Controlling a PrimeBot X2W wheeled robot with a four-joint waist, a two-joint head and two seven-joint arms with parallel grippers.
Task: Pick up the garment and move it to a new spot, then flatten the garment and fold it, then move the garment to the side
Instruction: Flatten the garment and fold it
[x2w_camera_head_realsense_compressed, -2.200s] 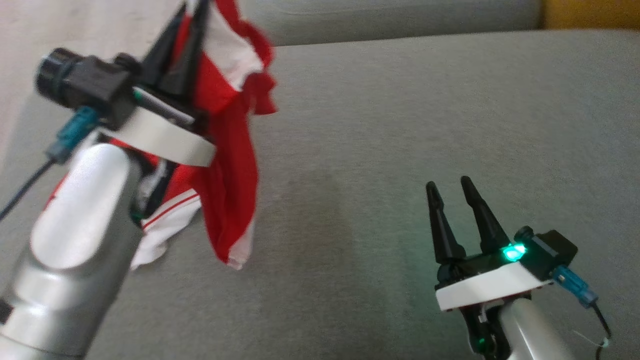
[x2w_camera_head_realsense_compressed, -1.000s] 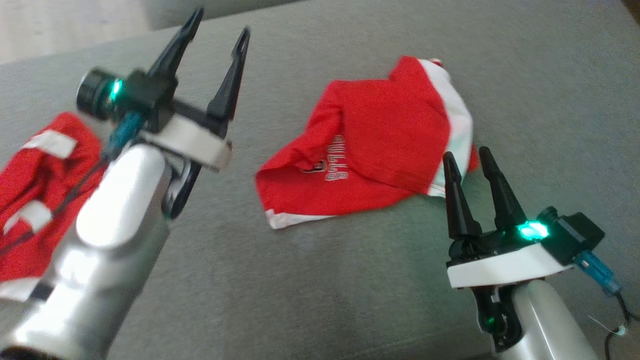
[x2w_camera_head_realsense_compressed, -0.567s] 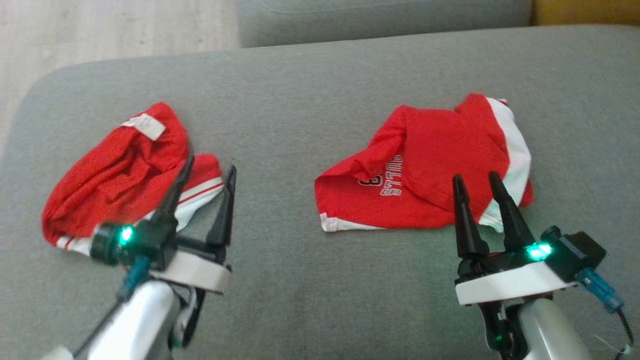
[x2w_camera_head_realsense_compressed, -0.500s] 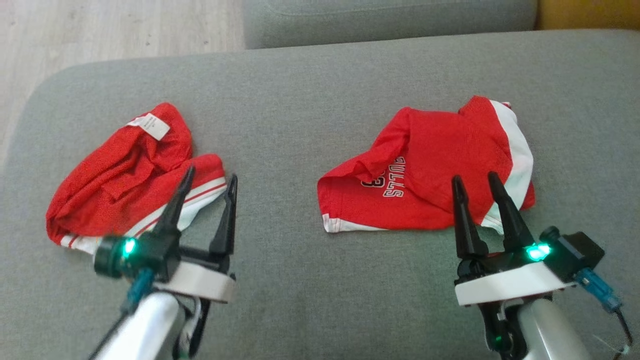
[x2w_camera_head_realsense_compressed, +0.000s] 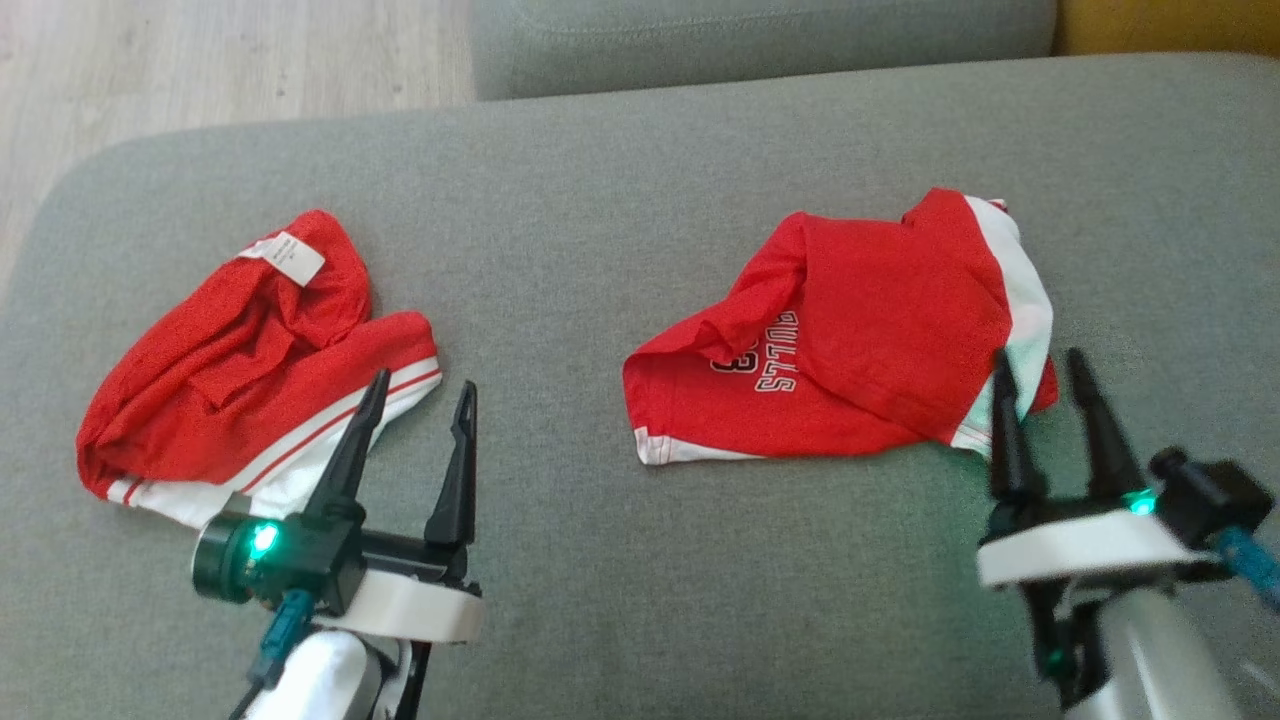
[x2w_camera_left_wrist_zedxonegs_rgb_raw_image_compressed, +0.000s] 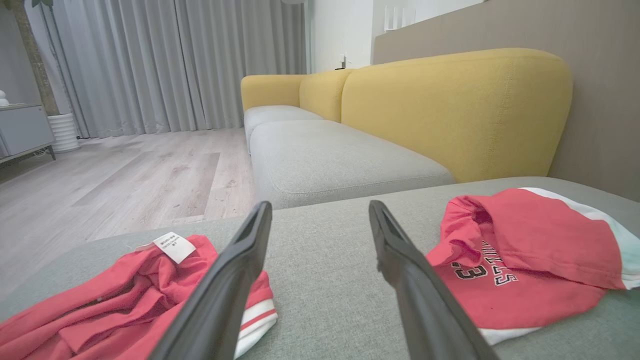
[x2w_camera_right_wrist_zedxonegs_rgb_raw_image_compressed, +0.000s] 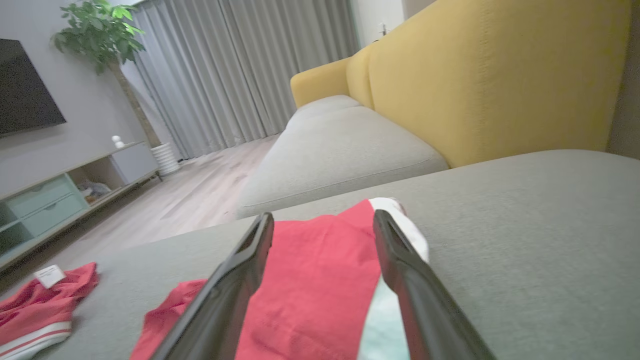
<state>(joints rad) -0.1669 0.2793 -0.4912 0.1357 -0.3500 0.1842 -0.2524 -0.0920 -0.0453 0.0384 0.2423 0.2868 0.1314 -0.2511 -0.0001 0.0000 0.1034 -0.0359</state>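
Note:
Next, my right gripper takes hold of the red shorts (x2w_camera_head_realsense_compressed: 888, 324) by their white-panelled corner (x2w_camera_head_realsense_compressed: 975, 432) to spread the shorts flat for folding.
Two crumpled red-and-white garments lie on the grey sofa cushion (x2w_camera_head_realsense_compressed: 640, 200). The left garment (x2w_camera_head_realsense_compressed: 230, 380) has white stripes and a white label; it also shows low in the left wrist view (x2w_camera_left_wrist_zedxonegs_rgb_raw_image_compressed: 125, 300). The right garment (x2w_camera_head_realsense_compressed: 880, 330) is a pair of shorts with BULLS lettering and a white side panel. My left gripper (x2w_camera_head_realsense_compressed: 424, 382) is open and empty, just right of the striped garment's near corner. My right gripper (x2w_camera_head_realsense_compressed: 1038, 358) is open and empty too, with its fingertips at the shorts' near right edge. In the right wrist view the shorts (x2w_camera_right_wrist_zedxonegs_rgb_raw_image_compressed: 320, 290) lie between and under that gripper's (x2w_camera_right_wrist_zedxonegs_rgb_raw_image_compressed: 323, 215) fingers.
The cushion's rounded left edge drops to a wooden floor (x2w_camera_head_realsense_compressed: 200, 60). Another grey seat (x2w_camera_left_wrist_zedxonegs_rgb_raw_image_compressed: 330, 160) and a yellow backrest (x2w_camera_left_wrist_zedxonegs_rgb_raw_image_compressed: 450, 110) stand beyond. Bare cushion stretches between the two garments and in front of them.
My left gripper earlier held the BULLS shorts aloft; it has let go and the shorts lie on the cushion. Lately the left arm sank lower and the right gripper shifted right along the shorts' edge.

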